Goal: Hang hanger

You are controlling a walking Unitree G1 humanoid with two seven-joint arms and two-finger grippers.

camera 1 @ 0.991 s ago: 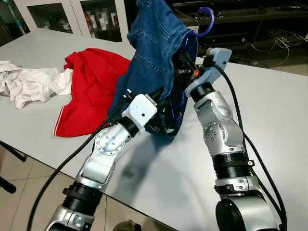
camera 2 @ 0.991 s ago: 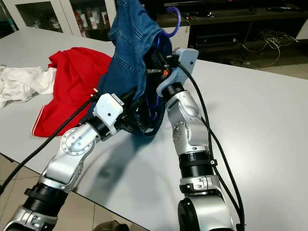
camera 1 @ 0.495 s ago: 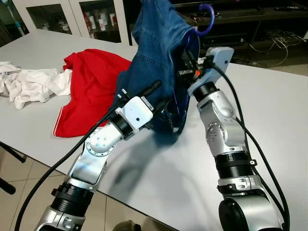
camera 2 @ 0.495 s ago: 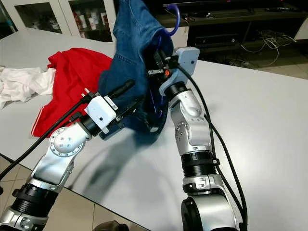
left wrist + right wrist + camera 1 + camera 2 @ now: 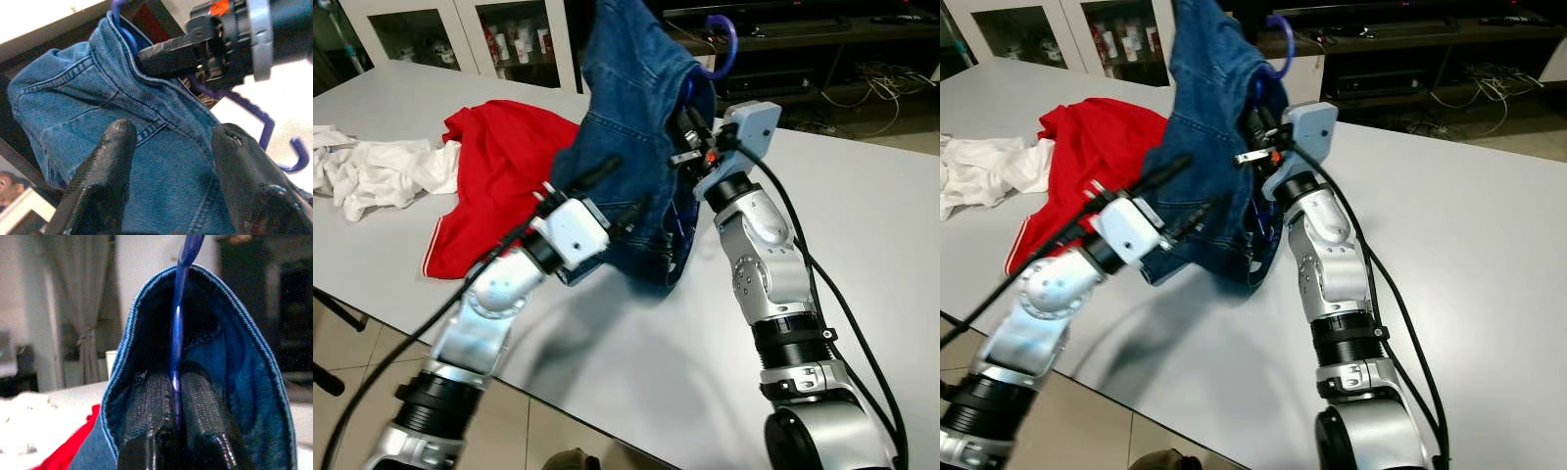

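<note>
The denim (image 5: pixel 622 147) hangs loose below the hanger, so I should next take hold of the garment by its denim edge (image 5: pixel 651 269) with my left gripper.
A blue denim garment (image 5: pixel 631 108) hangs on a purple-blue hanger whose hook (image 5: pixel 724 37) sticks up above the cloth. My right gripper (image 5: pixel 176 431) is raised over the grey table and shut on the hanger's thin bar inside the garment's waistband (image 5: pixel 146 318). In the head views it sits at the garment's right edge (image 5: pixel 685 125). My left gripper (image 5: pixel 171 134) is open just in front of the denim's lower half, its fingers (image 5: pixel 110 166) spread with nothing between them. It is also seen from the head (image 5: pixel 628 211).
A red shirt (image 5: pixel 494 162) and a crumpled white cloth (image 5: pixel 372 171) lie on the left of the table (image 5: pixel 871 225). Glass-door cabinets (image 5: pixel 411 29) and a dark shelf with cables (image 5: pixel 832 59) stand behind. The table's near edge runs under my arms.
My left arm has pulled back to the left from the garment's lower hem, and its wrist now sits further from the cloth. The right gripper and hanger have shifted slightly.
</note>
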